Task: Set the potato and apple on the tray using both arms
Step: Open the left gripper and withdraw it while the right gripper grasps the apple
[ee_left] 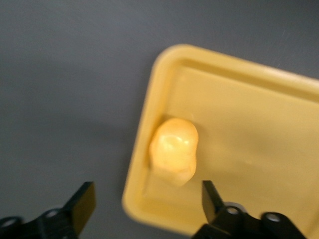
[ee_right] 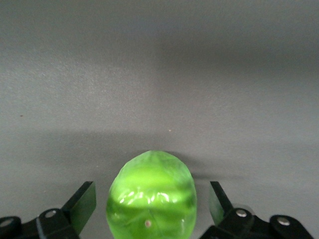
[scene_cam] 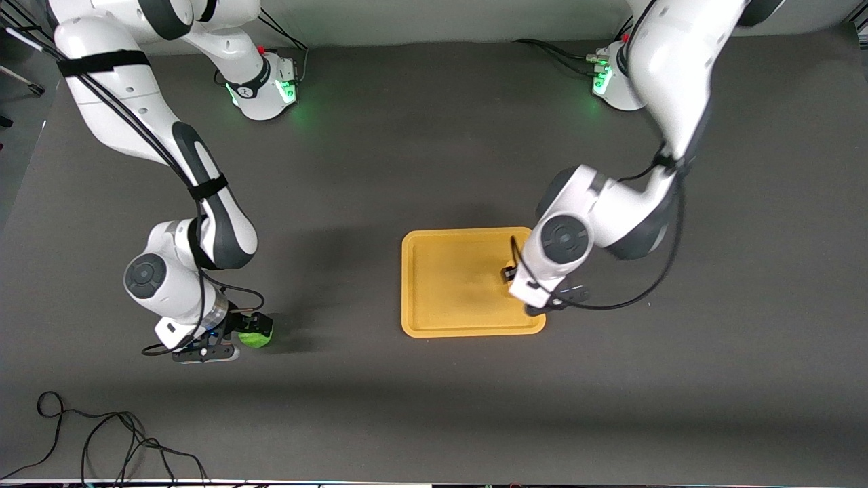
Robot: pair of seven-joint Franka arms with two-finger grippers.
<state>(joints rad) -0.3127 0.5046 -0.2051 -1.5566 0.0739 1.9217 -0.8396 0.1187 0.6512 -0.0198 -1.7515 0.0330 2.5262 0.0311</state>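
The right gripper picks up the green apple [scene_cam: 256,336] by its rounded sides next, to place it on the tray [scene_cam: 456,285].
The yellow-orange tray [scene_cam: 447,285] lies on the dark table toward the left arm's end. The glossy potato [ee_left: 174,149] lies in the tray close to a rounded corner and the rim [ee_left: 149,104]; in the front view the left arm hides it. My left gripper [ee_left: 148,199] hangs open above the potato, over that end of the tray [scene_cam: 513,276]. The green apple [scene_cam: 256,336] sits on the table toward the right arm's end. My right gripper [ee_right: 151,201] is low and open, with the apple [ee_right: 152,194] between its fingers [ee_right: 82,204] and a small gap on each side.
Loose black cables [scene_cam: 102,440] lie on the table near the front camera at the right arm's end. The two green-lit bases [scene_cam: 271,88] stand farthest from the front camera. Bare dark table lies between apple and tray.
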